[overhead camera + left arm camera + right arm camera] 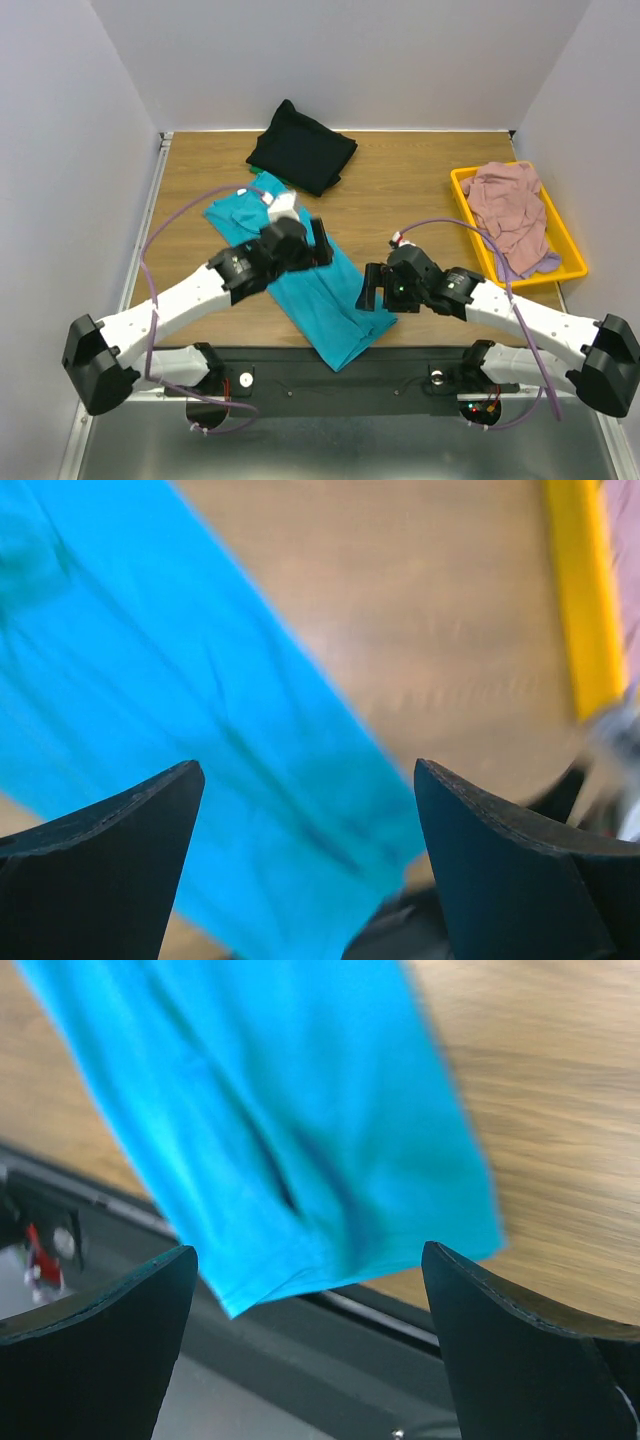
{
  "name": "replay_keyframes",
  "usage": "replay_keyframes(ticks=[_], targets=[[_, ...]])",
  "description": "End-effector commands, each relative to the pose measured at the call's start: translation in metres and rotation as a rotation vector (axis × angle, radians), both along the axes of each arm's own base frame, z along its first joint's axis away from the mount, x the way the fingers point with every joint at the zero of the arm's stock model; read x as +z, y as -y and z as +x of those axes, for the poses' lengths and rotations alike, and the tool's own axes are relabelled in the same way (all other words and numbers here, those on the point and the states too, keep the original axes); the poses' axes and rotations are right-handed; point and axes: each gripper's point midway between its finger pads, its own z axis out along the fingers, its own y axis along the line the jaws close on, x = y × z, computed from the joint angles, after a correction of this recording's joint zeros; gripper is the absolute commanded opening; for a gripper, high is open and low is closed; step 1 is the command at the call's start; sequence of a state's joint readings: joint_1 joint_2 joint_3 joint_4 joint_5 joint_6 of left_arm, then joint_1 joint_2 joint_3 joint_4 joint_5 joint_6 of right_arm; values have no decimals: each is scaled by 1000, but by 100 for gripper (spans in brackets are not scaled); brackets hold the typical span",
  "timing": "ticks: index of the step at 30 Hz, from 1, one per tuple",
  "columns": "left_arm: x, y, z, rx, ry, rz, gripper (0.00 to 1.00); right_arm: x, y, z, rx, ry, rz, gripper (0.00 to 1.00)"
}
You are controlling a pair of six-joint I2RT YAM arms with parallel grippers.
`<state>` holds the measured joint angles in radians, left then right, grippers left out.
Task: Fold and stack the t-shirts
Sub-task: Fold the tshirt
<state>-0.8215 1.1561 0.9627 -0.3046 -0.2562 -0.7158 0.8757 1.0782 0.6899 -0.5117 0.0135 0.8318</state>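
The teal t-shirt's near end needs to be folded back over the t-shirt, so my right gripper should next grab that end by its tray-side corner [389,321] [486,1241].
A teal t-shirt [315,290] lies folded into a long strip, slanting from back left to the table's near edge, its near end hanging over the edge. It shows in the left wrist view [170,700] and the right wrist view [280,1110]. A folded black t-shirt [300,147] lies at the back. A dusty pink t-shirt [510,205] and a bit of pale lavender t-shirt [545,263] lie crumpled in the yellow tray. My left gripper [322,245] is open and empty above the strip's middle. My right gripper [371,288] is open and empty beside its near end.
The yellow tray [572,250] stands at the right edge of the wooden table [410,190]. White walls close in the back and sides. A black rail [340,378] runs along the near edge between the arm bases.
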Motion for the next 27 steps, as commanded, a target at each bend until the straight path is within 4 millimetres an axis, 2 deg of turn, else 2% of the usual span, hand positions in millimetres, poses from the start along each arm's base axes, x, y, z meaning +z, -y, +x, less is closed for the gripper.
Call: replay_keyframes(ticks=[1, 2, 3, 6, 7, 9, 10, 12, 14, 18, 21, 23, 27], targets=[[-56, 9, -71, -79, -119, 48, 98, -2, 36, 19, -153, 55, -81, 100], [-62, 17, -91, -140, -140, 49, 98, -1, 39, 20, -160, 52, -74, 100], [-69, 30, -118, -233, -158, 65, 97, -3, 40, 19, -158, 45, -73, 100], [-89, 44, -162, -355, -208, 120, 93, -13, 44, 18, -162, 16, -91, 100], [-96, 54, -186, -437, -218, 159, 91, -16, 44, 16, -156, 2, -96, 100], [-109, 56, -205, -493, -232, 247, 90, -26, 46, 14, -153, -31, -122, 98], [-106, 62, -218, -533, -216, 262, 89, -29, 46, 13, -153, -42, -128, 97], [-117, 64, -228, -569, -221, 318, 87, -37, 49, 12, -158, -61, -151, 96], [-119, 70, -238, -615, -213, 342, 83, -39, 50, 11, -160, -73, -152, 93], [-136, 75, -241, -651, -216, 411, 81, -42, 50, 8, -155, -86, -146, 89], [-155, 72, -238, -651, -225, 503, 79, -46, 49, 4, -147, -108, -141, 84], [-160, 68, -233, -626, -213, 555, 71, -50, 47, 1, -139, -126, -135, 82], [-170, 59, -222, -568, -195, 646, 69, -60, 46, -3, -129, -149, -138, 79]])
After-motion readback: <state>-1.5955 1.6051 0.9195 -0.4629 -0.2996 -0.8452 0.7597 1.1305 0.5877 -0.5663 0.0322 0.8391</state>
